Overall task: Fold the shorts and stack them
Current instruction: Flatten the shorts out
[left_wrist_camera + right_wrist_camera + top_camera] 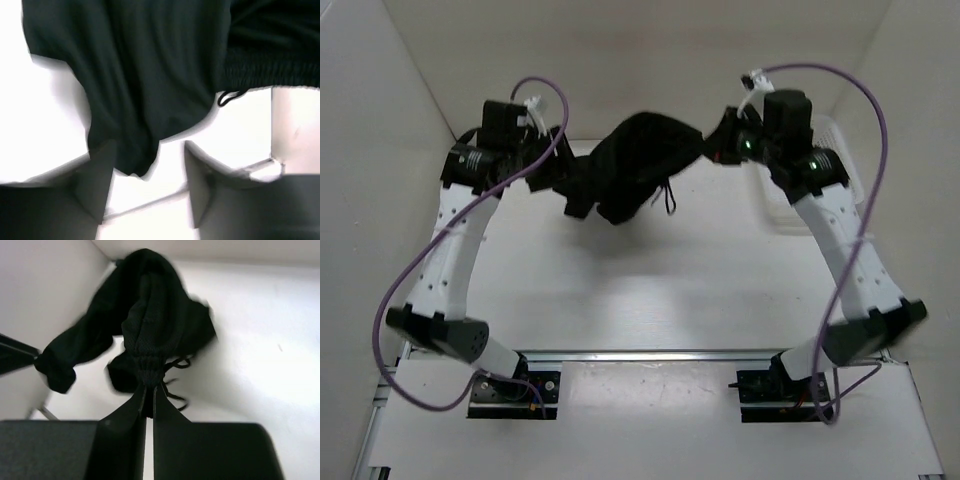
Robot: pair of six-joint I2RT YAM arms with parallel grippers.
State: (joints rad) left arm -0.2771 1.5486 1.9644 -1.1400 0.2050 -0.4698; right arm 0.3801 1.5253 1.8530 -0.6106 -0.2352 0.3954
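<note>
The shorts (635, 165) need to be stretched open for folding, so my left gripper should next grab them by the hanging leg's tip (571, 186), away from the waistband.
The black shorts (635, 165) hang bunched above the far part of the table, between my two grippers. My right gripper (718, 140) is shut on the gathered waistband; in the right wrist view the closed fingers (149, 387) pinch the elastic, and the shorts (150, 320) trail away from them. The drawstring (177, 362) dangles beside them. My left gripper (558, 170) is at the left end of the shorts. In the left wrist view its jaws (147, 150) stand wide apart, with a leg of the shorts (140, 75) hanging just ahead of them, not pinched. The drawstring loop (227, 97) shows under the waistband.
A white mesh basket (775, 215) stands at the back right, partly behind my right arm. White walls close in the table on the left, back and right. The white table surface (640, 290) lies below the shorts.
</note>
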